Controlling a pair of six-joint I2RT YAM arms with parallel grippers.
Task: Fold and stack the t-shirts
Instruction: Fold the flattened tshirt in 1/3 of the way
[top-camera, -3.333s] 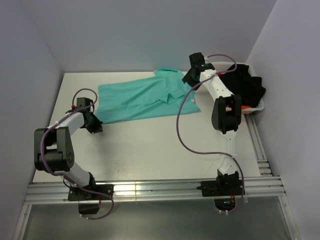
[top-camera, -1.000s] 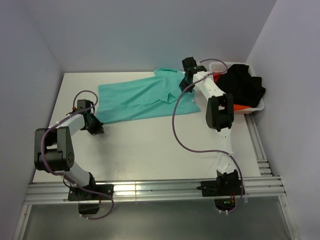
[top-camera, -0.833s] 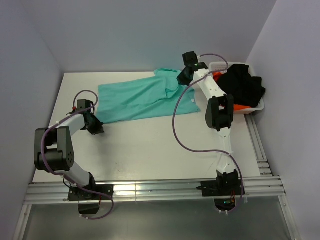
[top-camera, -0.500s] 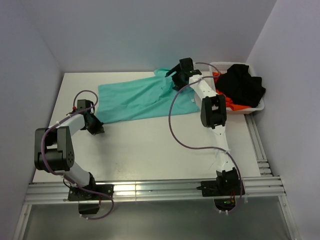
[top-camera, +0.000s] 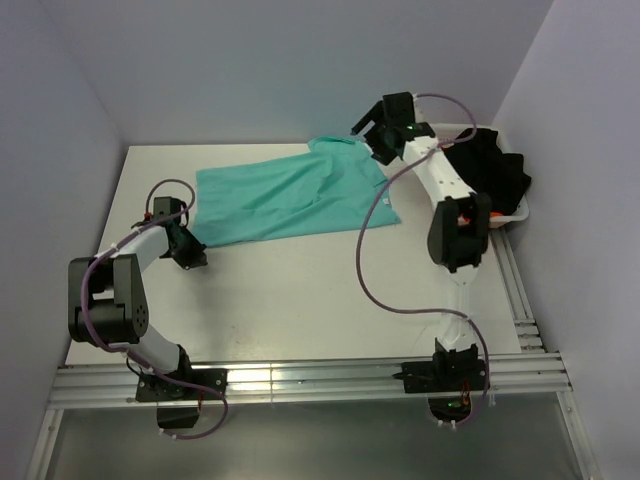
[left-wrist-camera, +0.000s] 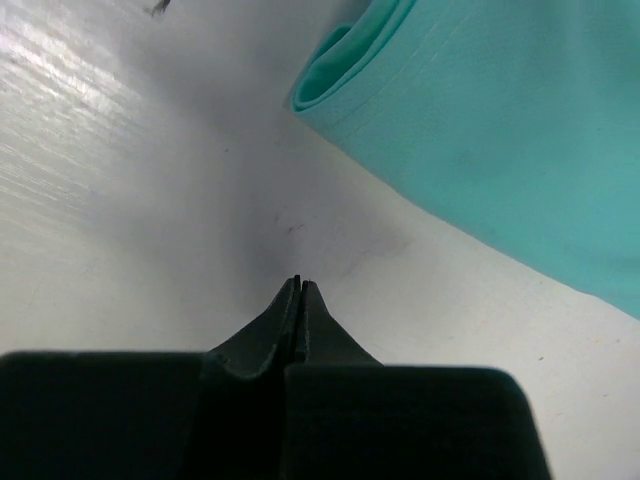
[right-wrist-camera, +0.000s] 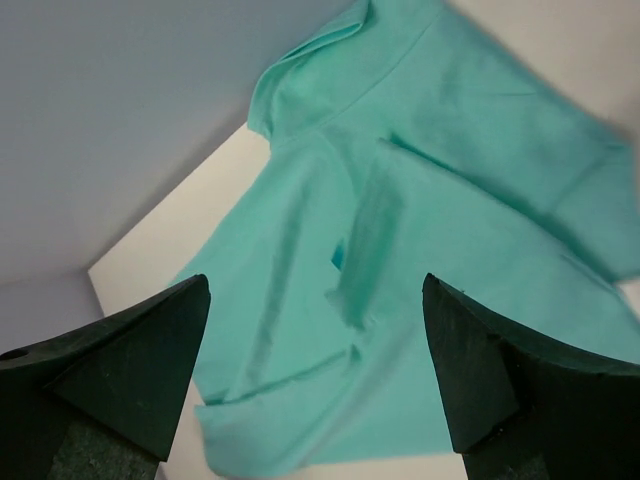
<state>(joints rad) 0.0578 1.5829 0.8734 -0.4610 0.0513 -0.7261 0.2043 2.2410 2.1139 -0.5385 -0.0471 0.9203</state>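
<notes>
The right gripper grabs the teal t-shirt's near corner (top-camera: 394, 219) (right-wrist-camera: 622, 168) on the basket side next, so both grippers then draw the t-shirt flat to fold.
A teal t-shirt (top-camera: 290, 195) lies spread on the white table (top-camera: 300, 290), running from the left to the back middle. It shows in the right wrist view (right-wrist-camera: 420, 250) and in the left wrist view (left-wrist-camera: 520, 130). My right gripper (top-camera: 375, 128) is open and empty, raised above the shirt's back right end near the collar. My left gripper (top-camera: 193, 258) is shut and empty, low on the table just off the shirt's near left corner (left-wrist-camera: 330, 80). A black garment (top-camera: 490, 170) lies in the white basket (top-camera: 515, 212) at the right.
Something orange (top-camera: 488, 214) shows in the basket under the black garment. Grey walls close in the left, back and right. A metal rail (top-camera: 300, 378) runs along the table's near edge, and the right arm's purple cable (top-camera: 365, 260) loops over the table.
My right gripper swung left over the shirt's collar end, then back to the right and up, now open. The shirt's right part lies flatter. The left arm has not moved.
</notes>
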